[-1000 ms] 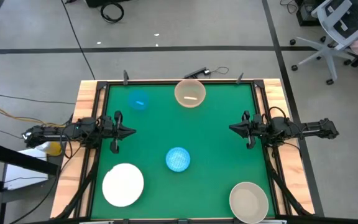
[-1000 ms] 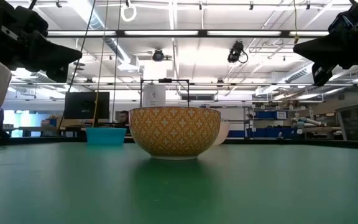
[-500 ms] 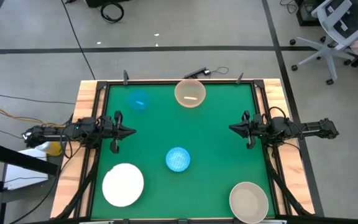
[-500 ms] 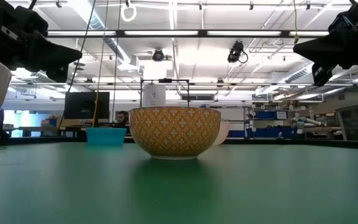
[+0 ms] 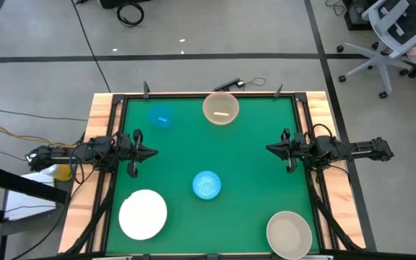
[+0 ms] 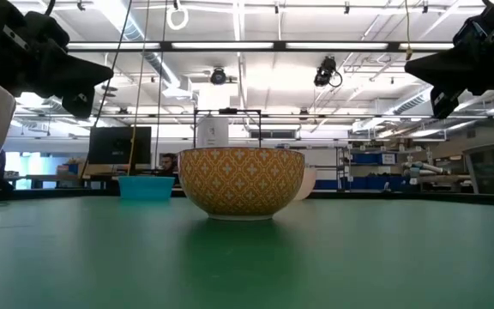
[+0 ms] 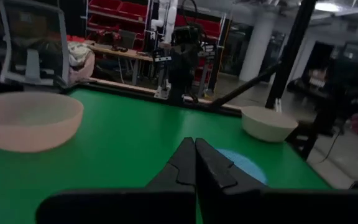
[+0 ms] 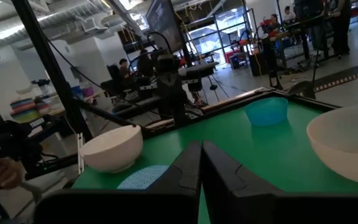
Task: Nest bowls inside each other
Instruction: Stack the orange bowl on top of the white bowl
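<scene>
The peach bowl should go inside the large white bowl (image 5: 143, 214), so the robot's right gripper should next grab the peach bowl by its rim (image 5: 237, 108).
Five bowls stand apart, each on its base, on the green table (image 5: 251, 180). A large white bowl (image 5: 143, 214) is near left, a cream-beige bowl (image 5: 289, 234) near right, and a speckled blue bowl (image 5: 206, 185) in the middle. A plain blue bowl (image 5: 161, 116) and a peach bowl (image 5: 220, 108) stand at the far side. My left gripper (image 5: 152, 152) hangs shut at the left edge, pointing level toward the middle. My right gripper (image 5: 269, 149) hangs shut at the right edge, facing it. Both are above the table and hold nothing.
A black frame (image 5: 100, 123) borders the table. In the low view the speckled bowl's yellow patterned outside (image 6: 242, 182) fills the centre. In that view the blue bowl (image 6: 147, 186) stands behind it on the left. A swivel chair (image 5: 392, 36) stands on the floor beyond the far right corner.
My left gripper has rolled slightly about the line it points along, staying where it was and staying shut. No bowl has moved.
</scene>
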You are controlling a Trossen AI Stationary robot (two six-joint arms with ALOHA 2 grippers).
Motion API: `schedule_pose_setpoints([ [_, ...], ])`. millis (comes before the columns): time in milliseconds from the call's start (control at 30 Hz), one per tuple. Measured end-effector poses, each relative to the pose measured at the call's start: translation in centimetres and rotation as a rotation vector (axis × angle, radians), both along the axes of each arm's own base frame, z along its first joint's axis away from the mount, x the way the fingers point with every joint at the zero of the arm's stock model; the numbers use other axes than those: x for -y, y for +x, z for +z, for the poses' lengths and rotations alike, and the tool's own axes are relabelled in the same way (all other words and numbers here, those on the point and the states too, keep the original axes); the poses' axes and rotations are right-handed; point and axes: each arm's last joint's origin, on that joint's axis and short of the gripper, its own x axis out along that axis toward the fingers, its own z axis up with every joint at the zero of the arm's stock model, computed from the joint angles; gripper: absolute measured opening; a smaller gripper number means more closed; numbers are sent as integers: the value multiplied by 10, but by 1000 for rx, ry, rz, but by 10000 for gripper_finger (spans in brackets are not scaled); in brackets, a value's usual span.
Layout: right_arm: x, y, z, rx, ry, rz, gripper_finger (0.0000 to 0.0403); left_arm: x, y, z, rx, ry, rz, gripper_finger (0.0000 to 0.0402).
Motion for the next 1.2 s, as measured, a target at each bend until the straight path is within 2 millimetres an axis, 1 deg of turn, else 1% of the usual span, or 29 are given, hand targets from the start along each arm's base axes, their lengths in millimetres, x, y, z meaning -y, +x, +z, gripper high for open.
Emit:
schedule_pose_setpoints([
  [100, 1, 0, 1, 9, -7, -23, 18, 0, 0, 0, 0, -35, -2, 0],
  [167, 4, -1, 7, 62, -33, -119, 18, 0, 0, 1, 7, -35, -1, 0],
  [233, 7, -4, 16, 163, 7, -220, 18, 0, 0, 3, 32, -12, 11, 0],
  [300, 10, -9, 27, 294, 85, -293, 18, -1, 0, 4, 37, 67, 39, 0],
  [367, 12, -15, 38, 425, 127, -345, 18, -2, 0, 3, 22, 130, 83, 0],
  [467, 14, -24, 51, 576, 130, -398, 18, -4, -1, 3, 18, 118, 160, 0],
  [567, 15, -29, 57, 617, 43, -454, 18, -6, -1, 0, -15, 89, 203, 0],
  [633, 16, -26, 54, 547, 35, -504, 18, -6, 0, -1, -31, 104, 207, 0],
  [700, 17, -18, 46, 396, 59, -534, 18, -6, 2, -3, -56, 148, 208, 0],
  [767, 17, -8, 35, 251, 108, -513, 20, -6, 3, -5, -82, 192, 207, 0],
  [800, 17, -3, 28, 197, 141, -478, 22, -6, 4, -6, -93, 194, 216, 0],
  [867, 13, 7, 21, 133, 200, -342, 30, -8, 5, -7, -114, 166, 268, 0],
  [933, 9, 20, 16, 77, 214, -222, 41, -9, 7, -10, -152, 151, 308, 2],
  [967, 7, 25, 13, 48, 211, -196, 49, -9, 8, -12, -175, 153, 313, 5],
  [1000, 6, 31, 11, 23, 188, -187, 57, -9, 9, -14, -201, 158, 319, 9],
  [1067, 6, 43, 11, -30, 85, -233, 76, -10, 12, -18, -247, 166, 327, 22],
  [1200, 16, 67, 19, -141, -114, -447, 119, -10, 18, -17, -229, 121, 332, 58],
])
